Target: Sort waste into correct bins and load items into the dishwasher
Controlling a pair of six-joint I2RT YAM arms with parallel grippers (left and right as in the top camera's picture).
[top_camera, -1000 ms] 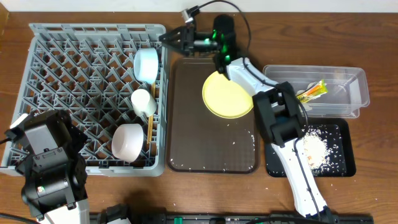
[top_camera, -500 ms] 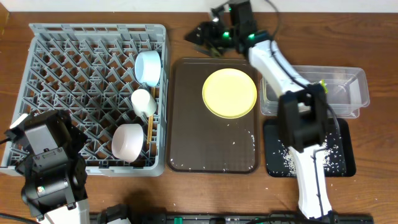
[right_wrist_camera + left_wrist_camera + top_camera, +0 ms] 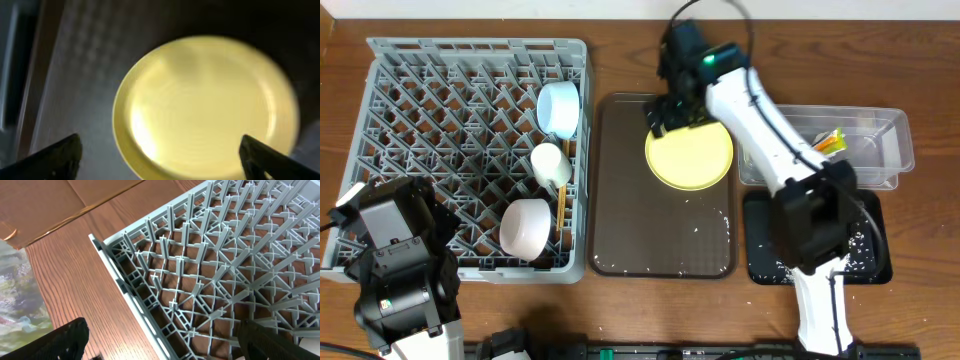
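Observation:
My right gripper grabs the yellow plate's rim (image 3: 649,155) next, on the side nearest the dishwasher rack (image 3: 450,140). This leaves the plate's opposite edge free to slot between the rack's wires.
The yellow plate (image 3: 692,155) lies on the brown serving tray (image 3: 640,230). My right gripper (image 3: 667,113) hangs open just over the plate's back left rim. In the right wrist view the plate (image 3: 205,105) takes up the middle and right of the frame with the tray showing around it, and that gripper (image 3: 162,162) has a dark fingertip at each lower corner and nothing between them. The grey dishwasher rack (image 3: 450,140) holds the light blue bowl (image 3: 558,108), white cup (image 3: 550,163), white bowl (image 3: 527,228) and chopsticks (image 3: 563,200). My left gripper (image 3: 160,345) stands open over the rack's corner (image 3: 150,305).
The clear tub (image 3: 870,150) at right holds the green-and-yellow wrapper (image 3: 823,143). In front of it lies the black tray (image 3: 868,262) with scattered rice grains, partly hidden by my right arm. A few grains dot the serving tray. My left arm (image 3: 395,260) rests at the front left.
My right arm swung from behind the serving tray to over the plate's back rim, and its jaws opened wider. The left arm has not moved.

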